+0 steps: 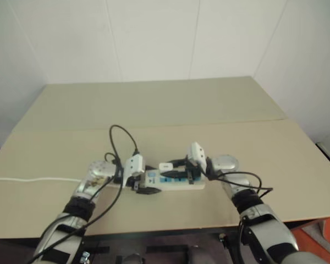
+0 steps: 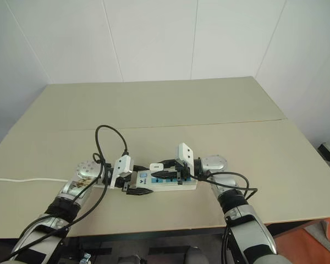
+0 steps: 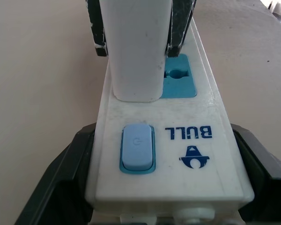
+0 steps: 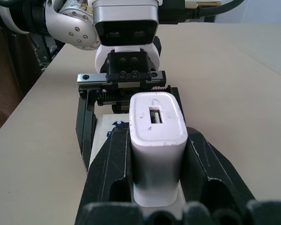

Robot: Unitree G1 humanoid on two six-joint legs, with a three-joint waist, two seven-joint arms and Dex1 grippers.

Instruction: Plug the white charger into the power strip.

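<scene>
The white charger stands upright with its base against the power strip and would remain plugged in, so it is time for my right gripper to open.
The power strip lies on the tan table near its front edge. My left gripper is shut on its switch end, one black finger on each long side. The blue switch faces up. The white charger stands upright on the strip, its base against the blue socket panel closest to the switch. My right gripper is shut on the charger, with its fingers clamping both sides. In the left eye view the charger shows between the two grippers.
The strip's thin white cord runs off to the left along the table. Black cables loop above my left wrist. The table's front edge is close below the strip. White walls stand behind.
</scene>
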